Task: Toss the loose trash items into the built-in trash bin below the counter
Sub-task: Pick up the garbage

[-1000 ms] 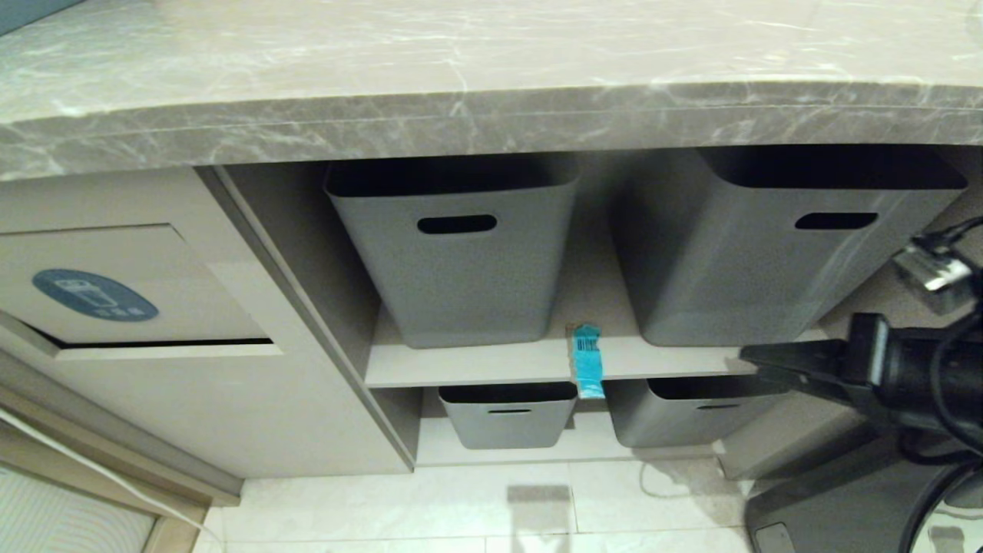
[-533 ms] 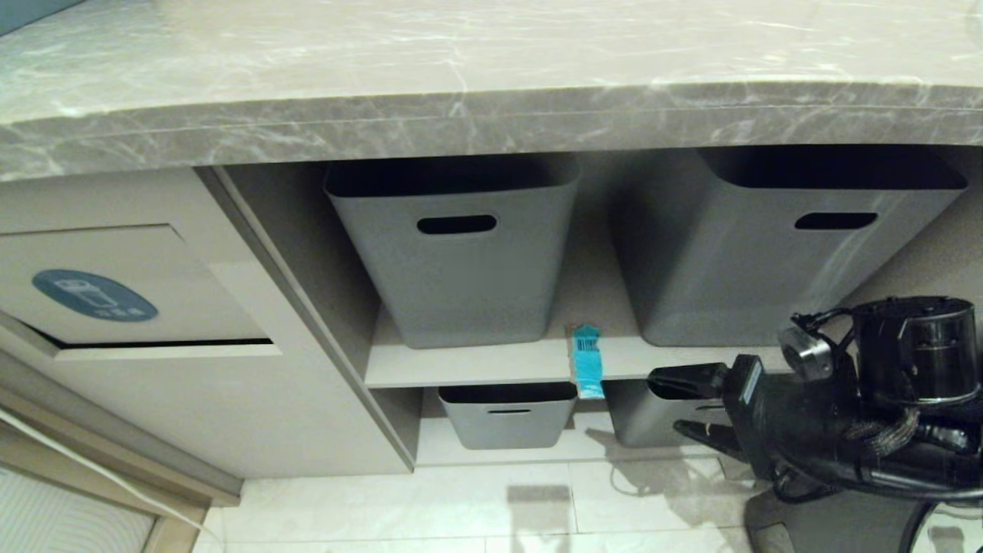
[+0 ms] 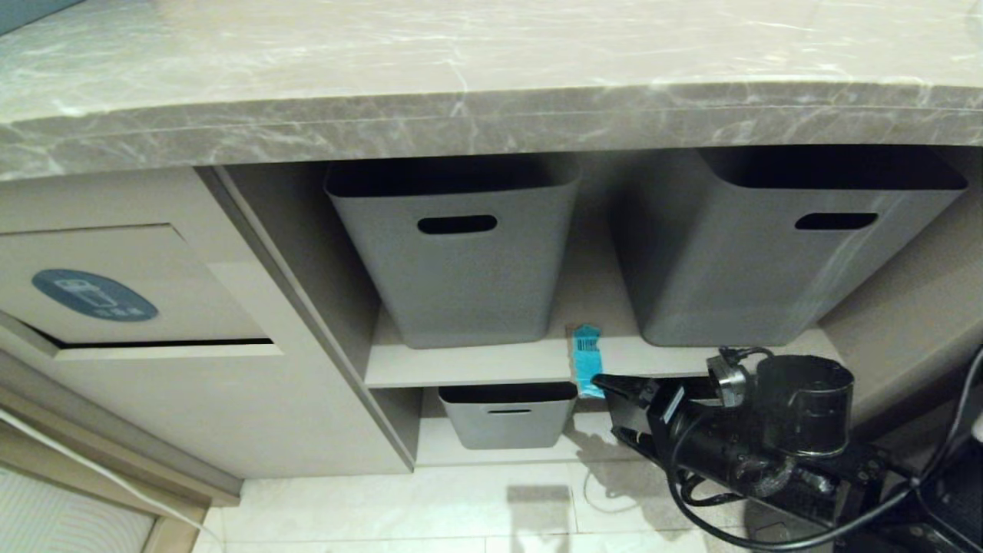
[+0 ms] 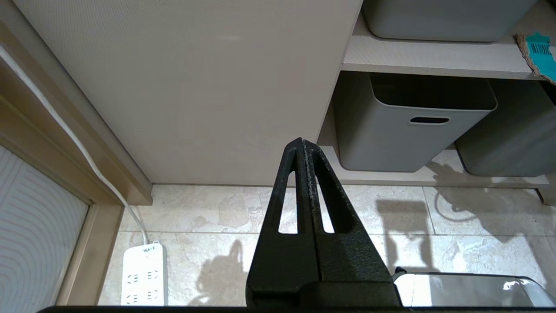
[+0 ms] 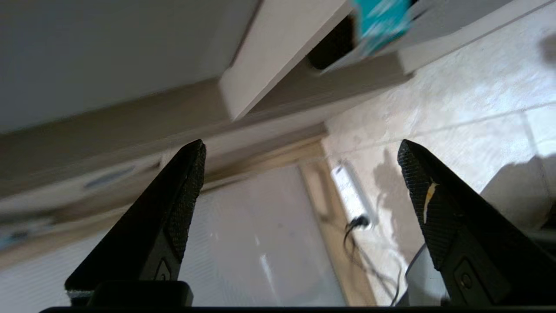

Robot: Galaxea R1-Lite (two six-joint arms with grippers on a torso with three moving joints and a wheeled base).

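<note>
The teal cardboard piece should go into the built-in trash bin [image 3: 138, 287], so next the right gripper needs to grab the cardboard by its plain end [image 3: 590, 382] opposite the barcode.
A teal barcoded wrapper [image 3: 587, 361] lies on the middle shelf's front edge between two grey baskets, its lower end hanging over; a tan jagged scrap [image 4: 522, 47] shows along its side. The wrapper also appears in the left wrist view [image 4: 540, 48] and the right wrist view [image 5: 382, 19]. My right gripper [image 3: 612, 407] is open and empty, pointing left just below and right of the wrapper, apart from it. The built-in trash bin flap [image 3: 153, 261] with its blue oval sticker [image 3: 94, 295] sits at the left under the counter [image 3: 491, 123]. My left gripper [image 4: 300, 143] is shut and parked above the floor.
Two large grey baskets [image 3: 461, 253] [image 3: 776, 246] stand on the shelf, with smaller ones [image 3: 507, 415] below. A white power strip [image 4: 143, 274] and its cable [image 4: 65, 126] lie on the tiled floor at the left. A beige cabinet side [image 3: 307, 307] divides bin and shelves.
My right arm has swung in from the right edge, leftward and lower, to just beside the wrapper, and its jaws have spread wider. The wrapper and the left arm have not moved.
</note>
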